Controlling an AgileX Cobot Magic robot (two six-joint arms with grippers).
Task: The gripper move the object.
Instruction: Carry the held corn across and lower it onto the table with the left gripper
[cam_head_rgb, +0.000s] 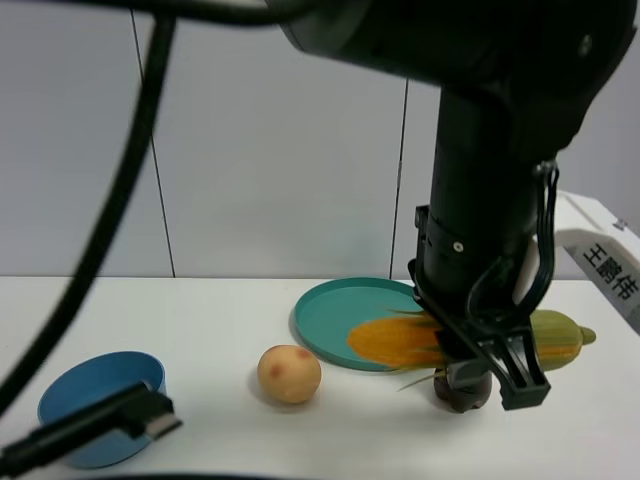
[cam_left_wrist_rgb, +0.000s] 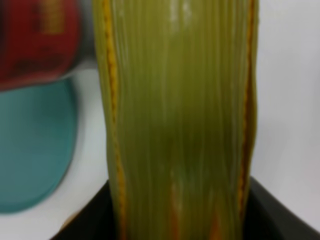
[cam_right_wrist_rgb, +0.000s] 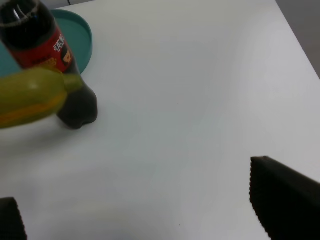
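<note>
The corn's orange end (cam_head_rgb: 394, 343) is still above the white tabletop with a gap between them, so my left gripper has to lower the corn before it lets go of the corn.
The corn cob (cam_head_rgb: 400, 342) has orange kernels at one end and green husk (cam_head_rgb: 560, 338) at the other. It lies level in my left gripper (cam_head_rgb: 490, 365), which is shut on its middle and holds it over the table in front of the teal plate (cam_head_rgb: 340, 310). The left wrist view shows the husk (cam_left_wrist_rgb: 180, 115) up close between the black jaws. My right gripper (cam_right_wrist_rgb: 135, 200) is open and empty over bare table. From there I see the corn's green tip (cam_right_wrist_rgb: 35, 92).
A dark cola bottle (cam_right_wrist_rgb: 45, 55) with a red label stands just behind the corn, beside the plate (cam_right_wrist_rgb: 80, 35). A peach (cam_head_rgb: 290, 373) lies left of the plate and a blue bowl (cam_head_rgb: 100, 405) at the front left. A white labelled part of my left arm is at the right edge.
</note>
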